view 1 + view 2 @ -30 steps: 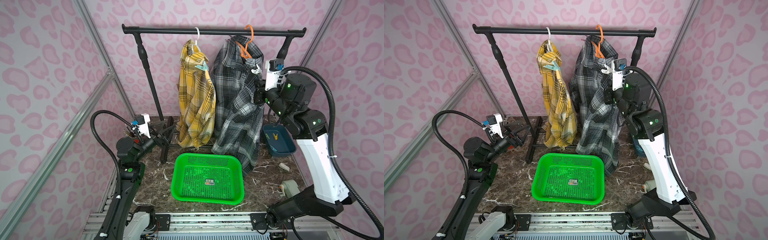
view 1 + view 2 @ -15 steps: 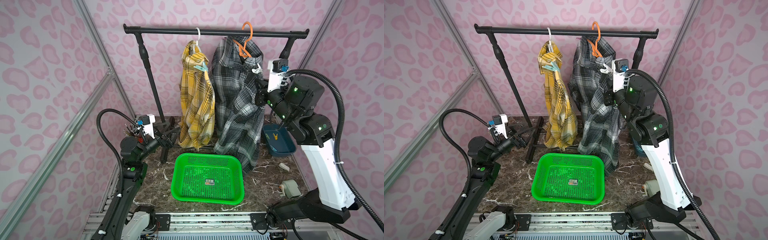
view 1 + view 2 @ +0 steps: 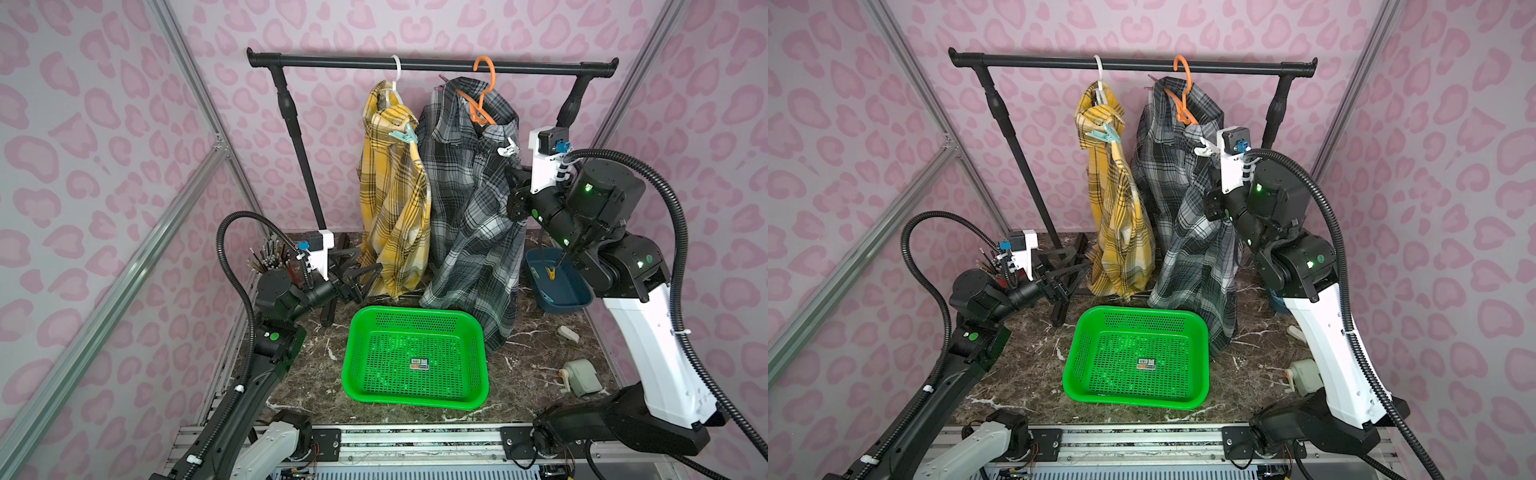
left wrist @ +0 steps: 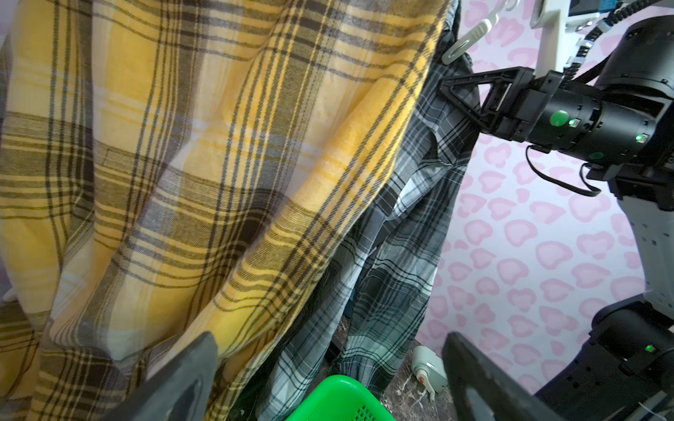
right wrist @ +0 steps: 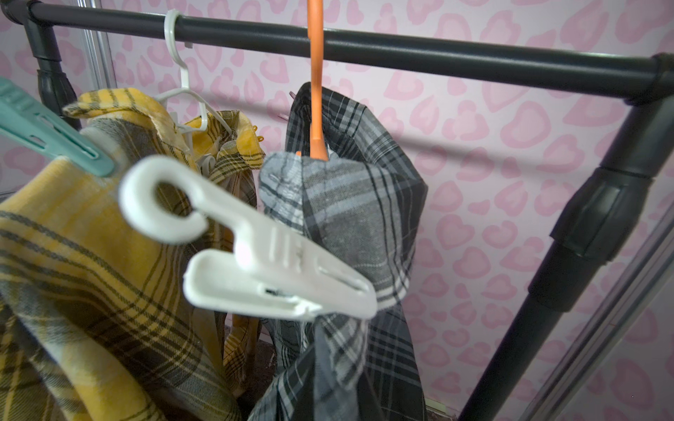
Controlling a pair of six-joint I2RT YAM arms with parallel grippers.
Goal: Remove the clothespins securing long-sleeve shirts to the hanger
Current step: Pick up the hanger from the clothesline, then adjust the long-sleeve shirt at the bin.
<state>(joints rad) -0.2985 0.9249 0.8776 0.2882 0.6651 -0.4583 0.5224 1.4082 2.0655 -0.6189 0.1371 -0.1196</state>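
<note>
My left gripper is to grab the grey plaid shirt's front cloth below its hanger, opposite my right gripper, to unhook the shirt and leave the clothespins free for removal.
A yellow plaid shirt (image 3: 395,208) hangs on a white hanger (image 3: 395,83), with a teal clothespin (image 3: 405,135) clipped at its shoulder. Beside it, a grey plaid shirt (image 3: 469,199) hangs on an orange hanger (image 3: 482,95). A white clothespin (image 5: 255,251) grips its shoulder, close in the right wrist view. My right gripper (image 4: 443,87) is shut just below that pin, its tip against the grey cloth. My left gripper (image 3: 365,276) stands open low at the yellow shirt's hem, nothing between its fingers (image 4: 182,379). A yellow clothespin (image 3: 550,273) lies in the blue bin (image 3: 582,297).
A green basket (image 3: 353,353) sits on the marble floor in front of the shirts. The black rack's rail (image 3: 540,66) and uprights (image 3: 299,145) frame them. A pen cup (image 3: 266,262) stands behind my left arm. Two small pale devices (image 3: 582,376) lie at the right.
My left arm has moved to the right, bringing its open gripper up to the yellow shirt's hem. My right arm shifted slightly beside the grey shirt, staying shut.
</note>
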